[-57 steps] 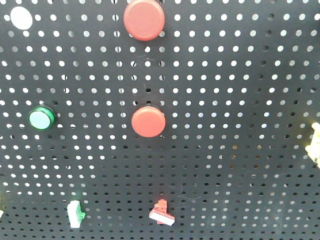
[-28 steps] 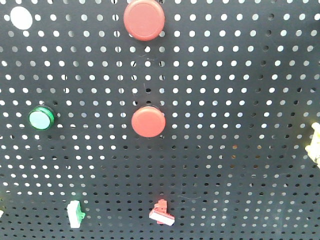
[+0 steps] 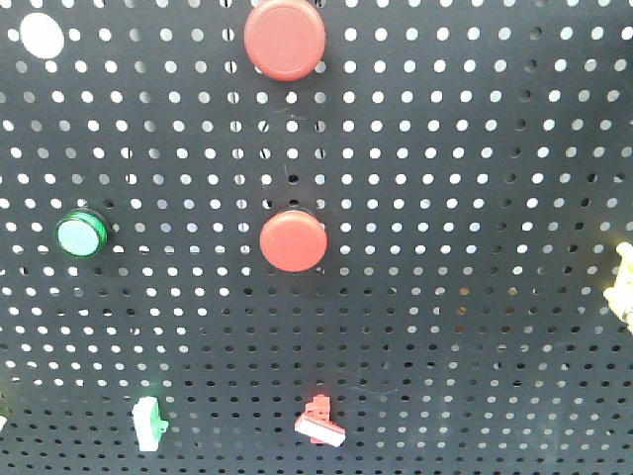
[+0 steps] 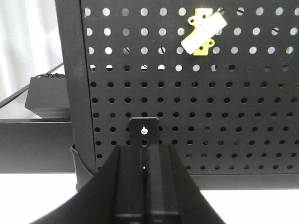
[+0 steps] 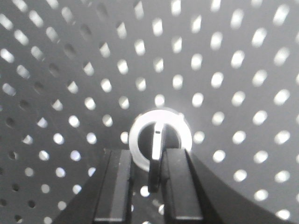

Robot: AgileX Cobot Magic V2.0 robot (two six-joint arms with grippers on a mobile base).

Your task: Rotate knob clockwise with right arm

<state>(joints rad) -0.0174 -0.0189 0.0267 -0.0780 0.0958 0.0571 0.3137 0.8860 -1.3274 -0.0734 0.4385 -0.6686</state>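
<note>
My right gripper should close on the knob and turn it next, as its fingers are open on either side of the narrow handle (image 5: pixel 157 147) across the silver ring (image 5: pixel 135 140) and don't clamp it yet.
The knob (image 5: pixel 156 140) shows in the right wrist view: a silver ring on the black pegboard (image 5: pixel 224 70) with a narrow silver handle with a black tip standing almost upright. My right gripper (image 5: pixel 148 157) is open with a finger on each side of the handle. The right finger (image 5: pixel 180 186) touches the handle, and the left finger (image 5: pixel 119 186) stands a small gap away. My left gripper (image 4: pixel 145 148) is shut and empty, low in front of the pegboard's bottom left part. Neither gripper shows in the front view, and I cannot pick out the knob there.
The front view shows the pegboard (image 3: pixel 475 198) with two red round buttons (image 3: pixel 285 38) (image 3: pixel 293 240), a green button (image 3: pixel 80 235), a red clip (image 3: pixel 319 423) and a green-white clip (image 3: pixel 149 424). A yellow-white bracket (image 4: pixel 202 31) hangs above my left gripper.
</note>
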